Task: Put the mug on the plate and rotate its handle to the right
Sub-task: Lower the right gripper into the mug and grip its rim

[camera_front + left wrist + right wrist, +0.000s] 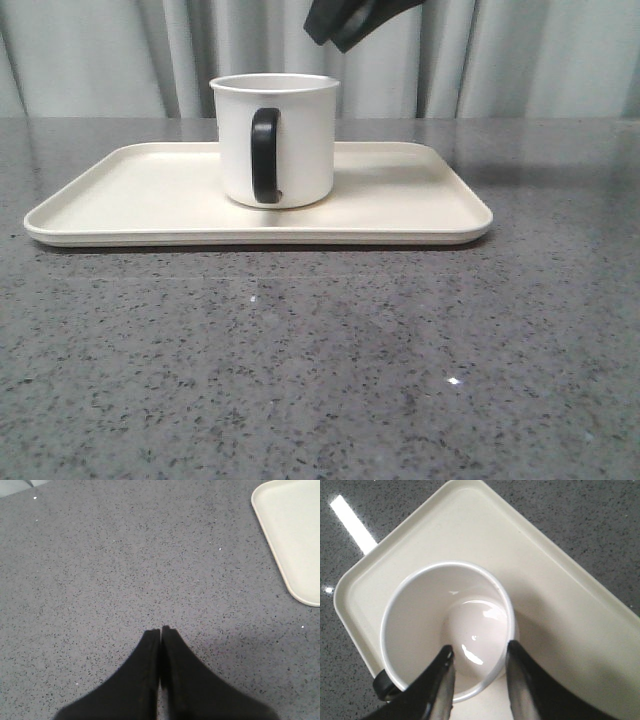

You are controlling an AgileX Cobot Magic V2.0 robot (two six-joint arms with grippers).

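My right gripper's fingers stop above the white mug's rim (334, 84) with curtain between them. They would miss the mug now, so I should lower them before closing.
The white mug (277, 140) stands upright on the cream plate (420, 200), about at the plate's middle. Its black handle (265, 155) faces the front camera. The smiley face is hidden. My right gripper (340, 30) hangs above the mug's right rear, clear of it. In the right wrist view it is open (480, 647), with one finger over the mug's inside (445, 630) and the other beyond the rim; the handle (382, 685) shows beside a finger. My left gripper (160, 630) is shut and empty over bare table, away from the plate's corner (292, 535).
The plate lies on a grey speckled table (320, 370). Pale curtains (100, 60) hang behind the table's far edge.
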